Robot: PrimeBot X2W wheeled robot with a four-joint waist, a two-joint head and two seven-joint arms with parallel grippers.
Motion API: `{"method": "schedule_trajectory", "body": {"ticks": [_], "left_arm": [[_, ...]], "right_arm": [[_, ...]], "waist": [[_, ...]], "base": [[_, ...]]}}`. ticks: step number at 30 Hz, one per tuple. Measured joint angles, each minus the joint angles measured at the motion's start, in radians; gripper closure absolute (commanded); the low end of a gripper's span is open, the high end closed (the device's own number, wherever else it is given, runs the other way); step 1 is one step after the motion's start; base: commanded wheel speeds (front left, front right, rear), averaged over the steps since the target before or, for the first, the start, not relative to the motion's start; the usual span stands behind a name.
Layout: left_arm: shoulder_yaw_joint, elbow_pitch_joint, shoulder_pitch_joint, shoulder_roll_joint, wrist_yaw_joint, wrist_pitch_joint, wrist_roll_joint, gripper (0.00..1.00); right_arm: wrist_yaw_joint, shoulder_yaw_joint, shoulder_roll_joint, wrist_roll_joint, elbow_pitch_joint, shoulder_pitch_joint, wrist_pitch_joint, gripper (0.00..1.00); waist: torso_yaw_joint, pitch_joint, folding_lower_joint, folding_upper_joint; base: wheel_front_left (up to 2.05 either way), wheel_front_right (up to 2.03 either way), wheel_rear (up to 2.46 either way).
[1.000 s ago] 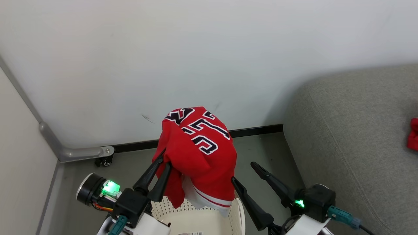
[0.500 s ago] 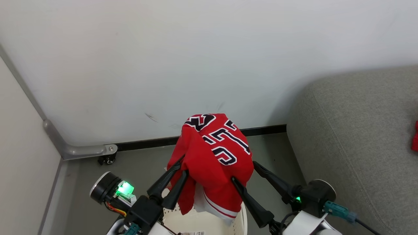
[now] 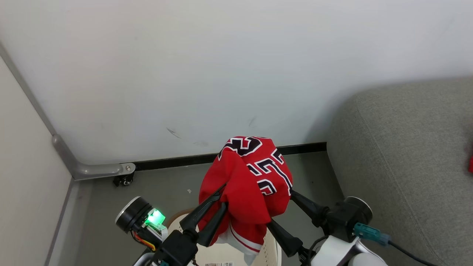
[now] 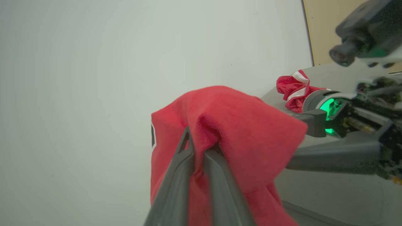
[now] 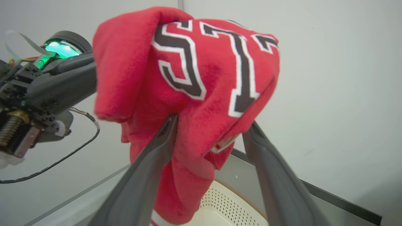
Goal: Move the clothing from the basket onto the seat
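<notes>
My right gripper grabs the jersey's bunched red fold below the numerals next, to carry the jersey over to the seat.
A red jersey (image 3: pixel 251 181) with black-and-white numerals hangs in the air, bunched, above the cream basket (image 3: pixel 271 247). My left gripper (image 3: pixel 223 197) is shut on a fold of the jersey (image 4: pixel 238 131), its fingers pinched together (image 4: pixel 198 150). My right gripper (image 3: pixel 282 210) stands open just right of it, its fingers spread either side of the hanging jersey (image 5: pixel 204 78), tips under the cloth. The grey seat (image 3: pixel 406 166) lies to the right. Red shorts (image 4: pixel 293 91) with white trim rest on it, seen as a red sliver (image 3: pixel 471 164) at the head view's edge.
A white wall rises close behind, with a black baseboard (image 3: pixel 173 162) along the grey floor. A grey metal rail with a small caster (image 3: pixel 123 177) sits at the left corner. The perforated basket wall (image 5: pixel 226 204) is directly below the jersey.
My left gripper has carried the jersey to the right, toward the seat. The right gripper's spread fingers now flank the cloth. The camera has shifted slightly too.
</notes>
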Motion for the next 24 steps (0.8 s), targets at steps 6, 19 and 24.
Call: {"method": "schedule_trajectory", "body": {"ticks": [6,19,24], "left_arm": [[-0.017,0.001,0.000,0.005,-0.009,0.000,0.001,1.00],[-0.050,0.004,0.000,0.008,-0.012,-0.003,0.000,1.00],[-0.063,0.006,0.000,0.007,-0.018,-0.003,-0.001,1.00]], "right_arm": [[0.000,0.042,-0.008,-0.002,0.007,-0.034,0.000,0.00],[0.000,0.099,0.005,-0.017,0.058,-0.082,0.000,0.00],[0.000,0.101,0.016,-0.016,0.064,-0.082,0.000,1.00]], "waist": [[0.003,0.000,0.0000,0.0000],[0.004,-0.001,0.0000,0.0000],[0.007,-0.004,0.0000,0.0000]], "base": [[0.00,0.00,0.00],[0.00,0.00,0.00],[0.00,0.00,0.00]]}}
